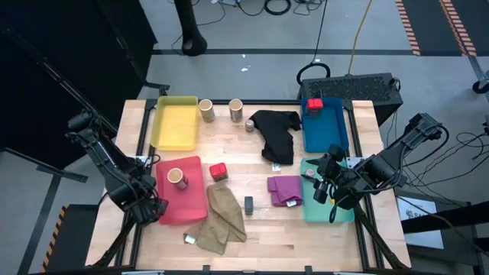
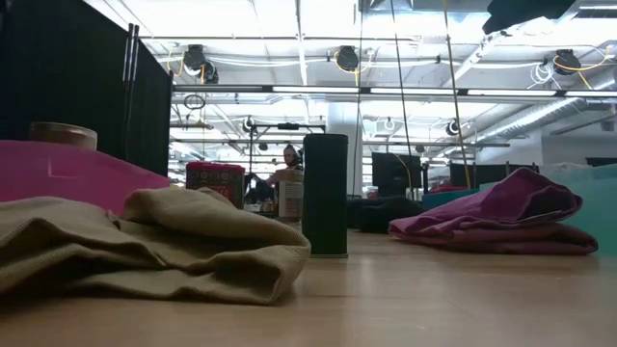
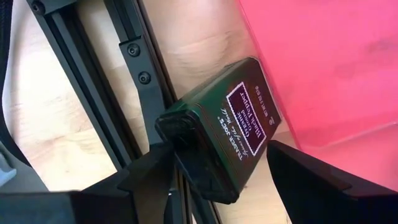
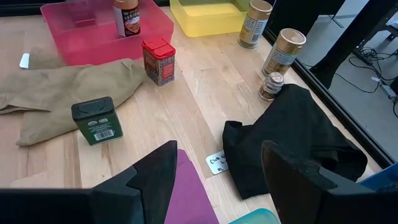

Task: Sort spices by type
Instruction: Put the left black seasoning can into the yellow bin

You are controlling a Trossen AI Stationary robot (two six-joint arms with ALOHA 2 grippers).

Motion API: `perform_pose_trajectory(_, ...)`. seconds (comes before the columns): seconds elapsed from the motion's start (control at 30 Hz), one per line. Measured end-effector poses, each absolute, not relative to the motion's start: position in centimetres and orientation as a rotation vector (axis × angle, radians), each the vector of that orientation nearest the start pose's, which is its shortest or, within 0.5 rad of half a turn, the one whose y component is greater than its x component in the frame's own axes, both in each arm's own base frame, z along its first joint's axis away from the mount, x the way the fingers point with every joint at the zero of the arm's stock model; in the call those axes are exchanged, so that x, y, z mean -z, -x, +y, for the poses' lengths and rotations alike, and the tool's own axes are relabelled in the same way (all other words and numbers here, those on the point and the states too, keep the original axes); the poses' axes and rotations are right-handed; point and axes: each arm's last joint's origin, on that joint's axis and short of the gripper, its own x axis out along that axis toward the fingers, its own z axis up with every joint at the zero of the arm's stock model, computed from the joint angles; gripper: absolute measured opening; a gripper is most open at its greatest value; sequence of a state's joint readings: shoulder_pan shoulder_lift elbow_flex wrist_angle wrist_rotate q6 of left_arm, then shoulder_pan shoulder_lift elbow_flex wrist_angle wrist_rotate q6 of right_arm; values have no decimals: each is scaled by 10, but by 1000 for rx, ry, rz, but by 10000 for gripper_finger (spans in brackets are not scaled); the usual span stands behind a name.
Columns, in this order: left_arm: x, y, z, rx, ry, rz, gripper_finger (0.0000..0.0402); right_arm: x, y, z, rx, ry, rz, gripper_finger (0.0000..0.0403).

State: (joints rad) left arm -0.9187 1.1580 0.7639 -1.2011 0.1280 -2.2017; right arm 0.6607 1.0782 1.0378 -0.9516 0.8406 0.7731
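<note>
My left gripper grabs the pepper tin by its black lid end (image 3: 194, 152) next, to sort the black pepper into the yellow tray.
In the left wrist view a dark green pepper tin (image 3: 239, 118) lies between the red tray (image 3: 323, 56) and the black frame rail. My left gripper (image 3: 221, 149) is open around it, at the table's left near corner (image 1: 155, 208). My right gripper (image 4: 219, 149) is open and hovers above the teal tray (image 1: 340, 212) and the purple cloth (image 1: 284, 189). A second dark tin (image 1: 249, 204) stands on the table. A tan cylinder (image 1: 177, 178) stands in the red tray, and a red box (image 1: 218, 171) stands beside that tray. My left gripper has one finger (image 3: 155, 177) close against the tin's lid end (image 3: 180, 134), but I cannot tell whether it touches. The other finger (image 3: 311, 174) stands apart from the tin's side, with bare wood showing between them. The tin lies tilted, its lid end raised over the frame rail.
Two tan cylinders (image 1: 206, 111) (image 1: 236, 110) and a small jar (image 1: 250, 124) stand near the far edge beside the yellow tray (image 1: 175, 126). A red box (image 1: 313, 104) sits in the blue tray (image 1: 325, 130). A black cloth (image 1: 276, 136) and a khaki cloth (image 1: 220, 218) lie mid-table.
</note>
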Motion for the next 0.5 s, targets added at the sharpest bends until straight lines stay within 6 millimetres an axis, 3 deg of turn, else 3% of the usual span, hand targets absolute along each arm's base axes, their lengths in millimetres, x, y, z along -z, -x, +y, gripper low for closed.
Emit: perform_pose_trajectory(0.5, -217, -109, -125, -976, 1017, 1450, 260, -313, -163, 100, 418, -60, 598, 215)
